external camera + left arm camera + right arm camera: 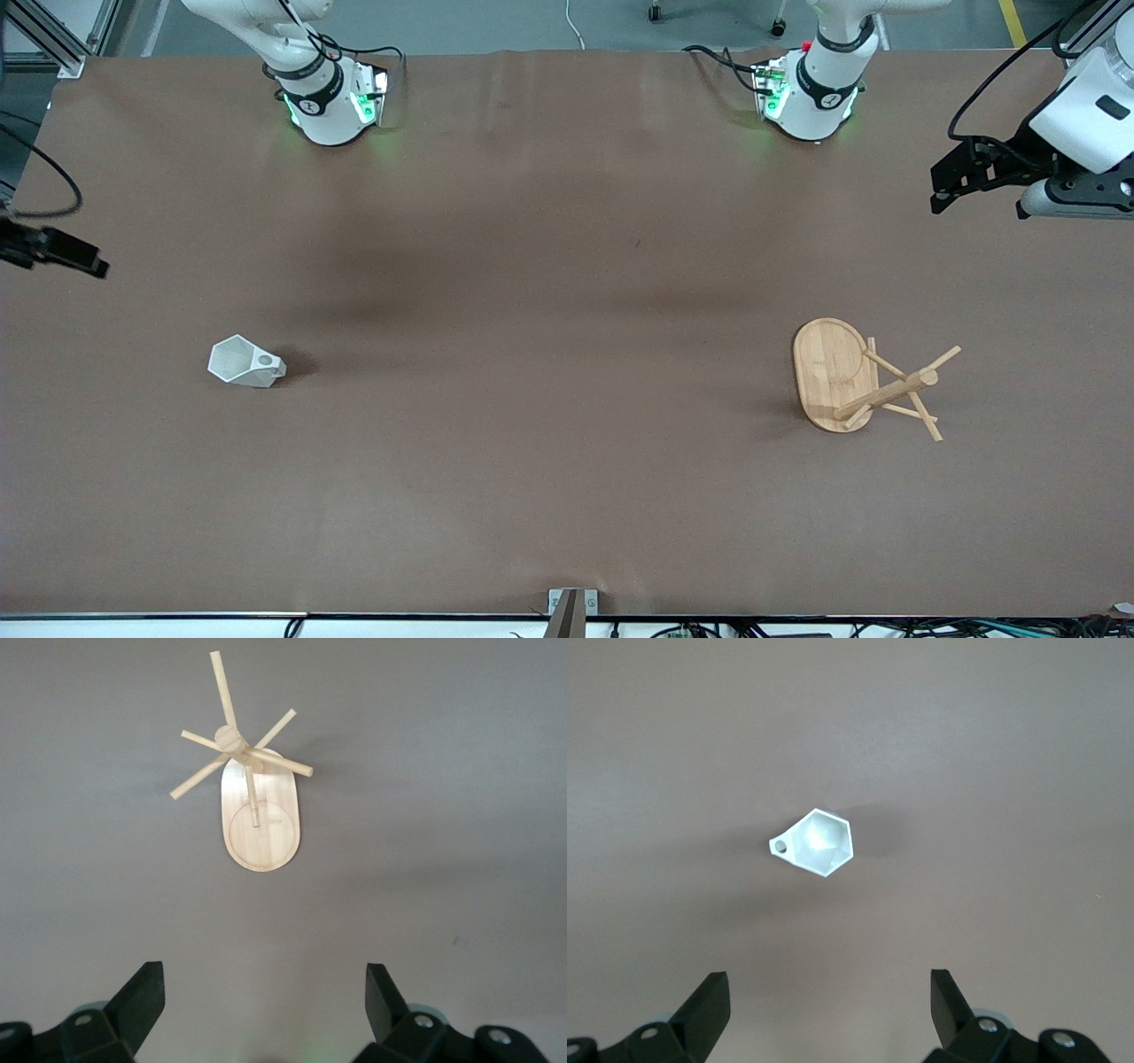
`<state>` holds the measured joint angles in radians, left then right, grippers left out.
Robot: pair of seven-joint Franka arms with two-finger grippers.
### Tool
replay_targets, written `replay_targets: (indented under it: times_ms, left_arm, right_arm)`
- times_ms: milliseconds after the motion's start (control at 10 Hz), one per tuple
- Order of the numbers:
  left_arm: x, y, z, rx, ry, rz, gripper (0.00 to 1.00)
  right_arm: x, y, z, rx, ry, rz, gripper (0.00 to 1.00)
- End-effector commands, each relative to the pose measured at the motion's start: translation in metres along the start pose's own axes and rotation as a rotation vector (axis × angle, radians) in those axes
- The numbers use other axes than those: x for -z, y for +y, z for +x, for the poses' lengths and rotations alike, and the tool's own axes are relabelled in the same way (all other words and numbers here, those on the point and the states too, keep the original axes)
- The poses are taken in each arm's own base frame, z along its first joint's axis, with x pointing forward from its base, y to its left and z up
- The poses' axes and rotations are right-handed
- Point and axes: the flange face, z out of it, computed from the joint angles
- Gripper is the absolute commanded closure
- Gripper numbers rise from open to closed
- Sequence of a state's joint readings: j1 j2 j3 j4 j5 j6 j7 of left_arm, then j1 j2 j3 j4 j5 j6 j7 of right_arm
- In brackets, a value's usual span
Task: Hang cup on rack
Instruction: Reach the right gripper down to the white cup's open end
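Note:
My right gripper grabs the cup by its rim next, which leaves the white cup's handle with the round hole free for the rack.
The white faceted cup sits on the brown table toward the right arm's end, its handle with the round hole pointing toward the table's middle. It shows in the right wrist view with its open mouth visible. The bamboo rack stands on its oval base toward the left arm's end, and also shows in the left wrist view. My left gripper hovers open and empty over the table's edge at its own end, well apart from the rack. My right gripper hovers open and empty over the other end, apart from the cup.
The brown table lies between cup and rack. The two arm bases stand along the edge farthest from the front camera. A small metal bracket sits at the nearest edge.

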<state>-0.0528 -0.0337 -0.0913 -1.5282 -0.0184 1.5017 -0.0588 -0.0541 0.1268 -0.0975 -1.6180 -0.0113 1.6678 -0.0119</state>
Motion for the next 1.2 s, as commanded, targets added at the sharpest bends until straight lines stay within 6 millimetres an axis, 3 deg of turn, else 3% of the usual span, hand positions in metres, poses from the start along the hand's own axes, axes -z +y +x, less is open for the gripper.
replay_targets:
  times_ms: [0, 300, 500, 700, 1100]
  left_arm:
    - [-0.013, 0.002, 0.004, 0.011, -0.028, -0.02, 0.0]
    - [-0.012, 0.002, 0.001, -0.008, -0.031, -0.008, 0.0]
    - [-0.008, 0.0, 0.001, -0.001, -0.019, -0.013, 0.0]
    - [-0.011, -0.001, 0.001, -0.004, -0.029, -0.013, 0.0]
    - [-0.014, -0.002, 0.003, 0.008, -0.036, -0.019, 0.0]
  right_arm:
    - [-0.07, 0.013, 0.022, 0.024, -0.01, 0.013, 0.0]
    - [-0.164, 0.012, 0.021, 0.082, 0.067, 0.011, 0.0]
    - [-0.213, 0.011, 0.022, 0.109, 0.07, 0.005, 0.0]
    - [-0.236, 0.01, 0.023, 0.136, 0.046, 0.005, 0.0]
    - [-0.276, 0.019, 0.028, 0.187, 0.048, 0.12, 0.12]
